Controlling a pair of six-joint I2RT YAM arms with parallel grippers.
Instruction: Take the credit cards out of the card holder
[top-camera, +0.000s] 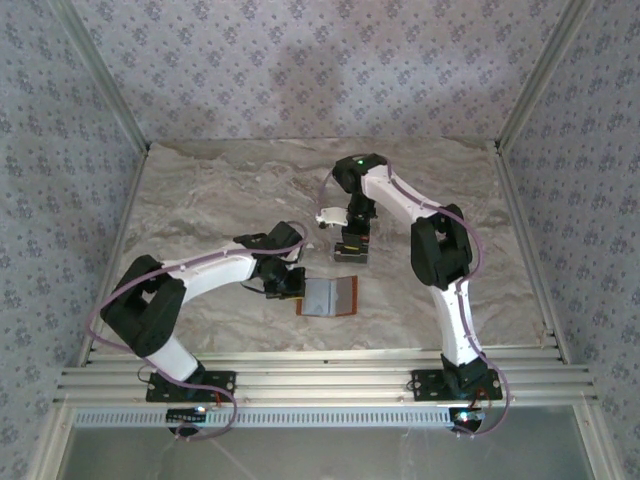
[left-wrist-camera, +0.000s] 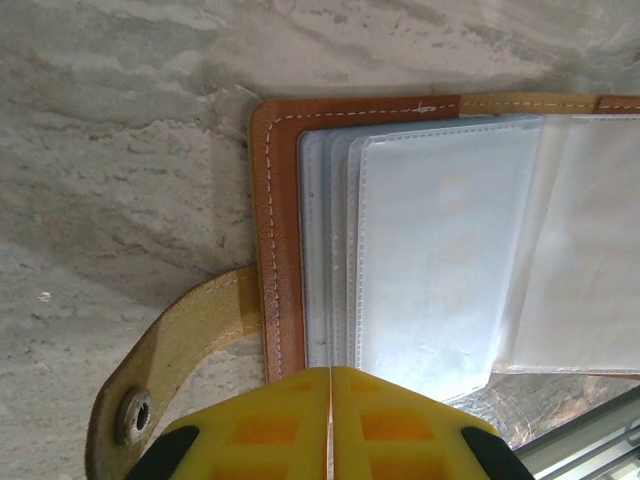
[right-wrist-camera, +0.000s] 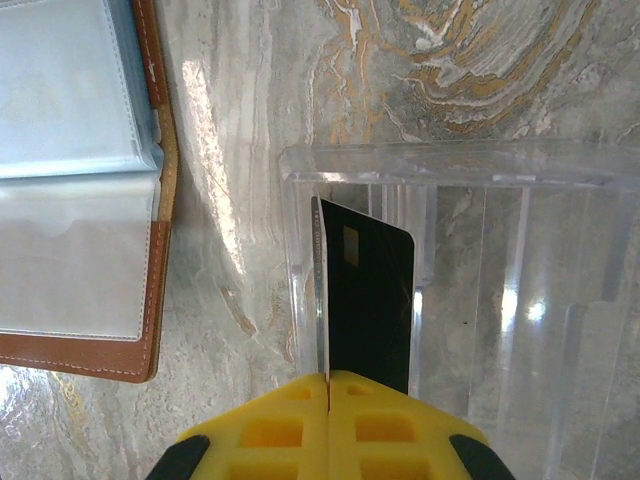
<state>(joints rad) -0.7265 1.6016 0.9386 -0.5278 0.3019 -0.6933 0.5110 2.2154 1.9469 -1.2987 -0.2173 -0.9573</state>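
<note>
The pale credit card stands inside the side of the clear tray (right-wrist-camera: 450, 160) and would stay there against the dark card, so my right gripper should open now.
The card holder (top-camera: 330, 297) lies open and flat on the marble table, brown border (left-wrist-camera: 280, 200) around clear, pale grey-blue sleeves (left-wrist-camera: 440, 260). My left gripper (left-wrist-camera: 330, 370) is shut, its tips at the holder's near edge by the strap; nothing shows between them. My right gripper (right-wrist-camera: 329, 375) is shut on a pale credit card (right-wrist-camera: 318, 290) seen edge-on over the clear tray (right-wrist-camera: 450, 160). A dark credit card (right-wrist-camera: 370, 300) with a chip stands right against it; I cannot tell whether the fingers also hold that one. The holder's edge (right-wrist-camera: 155, 130) lies in front of the tray.
The holder's tan strap with its metal snap (left-wrist-camera: 135, 415) sticks out to the left on the table. Aluminium rails (top-camera: 320, 375) run along the near edge, and patterned walls close in the back and sides.
</note>
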